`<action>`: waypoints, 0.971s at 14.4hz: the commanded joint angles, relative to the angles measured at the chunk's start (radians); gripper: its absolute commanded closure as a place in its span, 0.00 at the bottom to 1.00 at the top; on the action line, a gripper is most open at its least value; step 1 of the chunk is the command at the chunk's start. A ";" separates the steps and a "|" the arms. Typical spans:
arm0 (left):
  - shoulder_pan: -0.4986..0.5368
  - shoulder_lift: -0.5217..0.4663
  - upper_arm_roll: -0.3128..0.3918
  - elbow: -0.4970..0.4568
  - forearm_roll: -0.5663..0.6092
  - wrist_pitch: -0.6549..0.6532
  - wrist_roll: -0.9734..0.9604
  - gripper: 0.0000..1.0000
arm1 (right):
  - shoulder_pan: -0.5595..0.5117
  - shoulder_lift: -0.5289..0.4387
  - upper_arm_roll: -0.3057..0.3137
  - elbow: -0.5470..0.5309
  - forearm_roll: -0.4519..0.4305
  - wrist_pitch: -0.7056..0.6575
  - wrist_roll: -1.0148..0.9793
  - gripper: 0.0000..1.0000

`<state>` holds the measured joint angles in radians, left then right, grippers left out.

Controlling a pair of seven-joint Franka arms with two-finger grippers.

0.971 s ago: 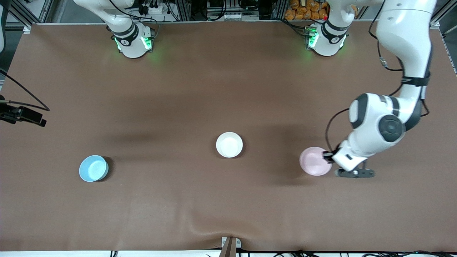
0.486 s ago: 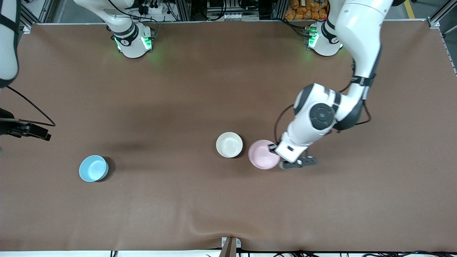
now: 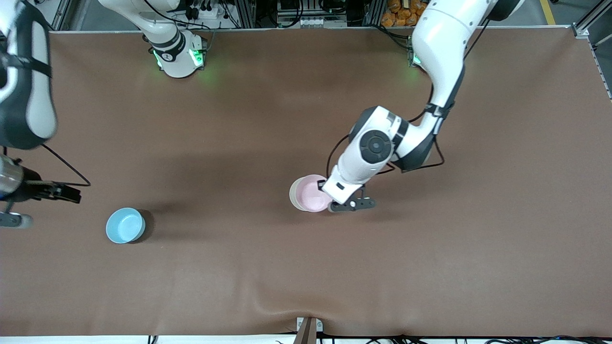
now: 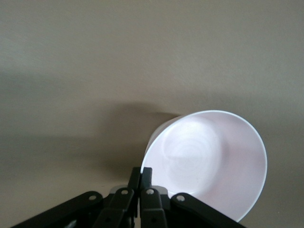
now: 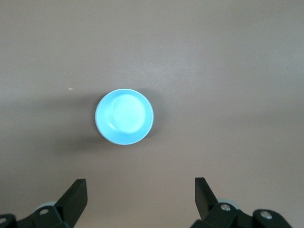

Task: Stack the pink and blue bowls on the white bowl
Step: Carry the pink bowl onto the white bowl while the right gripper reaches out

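My right gripper needs to stack the light blue bowl on the pale pink bowl (image 3: 310, 193), so next it needs to grab the light blue bowl's rim.
My left gripper (image 3: 329, 190) is shut on the rim of the pale pink bowl (image 3: 310, 193) and holds it directly over the white bowl (image 3: 291, 196). Only a sliver of the white bowl's rim shows beside the pink one. In the left wrist view the fingers (image 4: 141, 172) pinch the pink bowl's (image 4: 209, 161) rim, and the bowl is tilted. The light blue bowl (image 3: 125, 225) sits upright on the table toward the right arm's end. My right gripper (image 3: 71, 193) is open and empty over the table beside it. The right wrist view shows the blue bowl (image 5: 124, 116) ahead of the open gripper (image 5: 140, 185).
The brown table cover (image 3: 306, 267) has a small ridge at its edge nearest the front camera. The two arm bases (image 3: 179, 55) stand along the edge farthest from it. A black cable (image 3: 67, 167) hangs from the right wrist.
My left gripper has carried the pink bowl from the left arm's end of the table to over the white bowl. The right arm has come further into view toward the blue bowl.
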<state>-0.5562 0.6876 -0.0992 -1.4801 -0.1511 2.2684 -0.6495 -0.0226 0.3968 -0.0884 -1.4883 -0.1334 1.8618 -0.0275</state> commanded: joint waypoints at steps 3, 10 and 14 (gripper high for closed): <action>-0.028 0.043 0.012 0.034 -0.013 0.036 -0.005 1.00 | 0.003 0.108 0.002 0.013 -0.045 0.107 0.006 0.00; -0.030 0.069 0.012 0.027 -0.010 0.082 0.010 1.00 | -0.095 0.269 0.004 -0.030 0.130 0.267 -0.008 0.00; -0.040 0.072 0.012 0.020 -0.010 0.082 0.005 1.00 | -0.105 0.270 0.004 -0.129 0.167 0.428 -0.035 0.00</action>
<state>-0.5766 0.7438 -0.0981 -1.4730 -0.1511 2.3431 -0.6482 -0.1203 0.6852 -0.0943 -1.5837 -0.0067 2.2620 -0.0391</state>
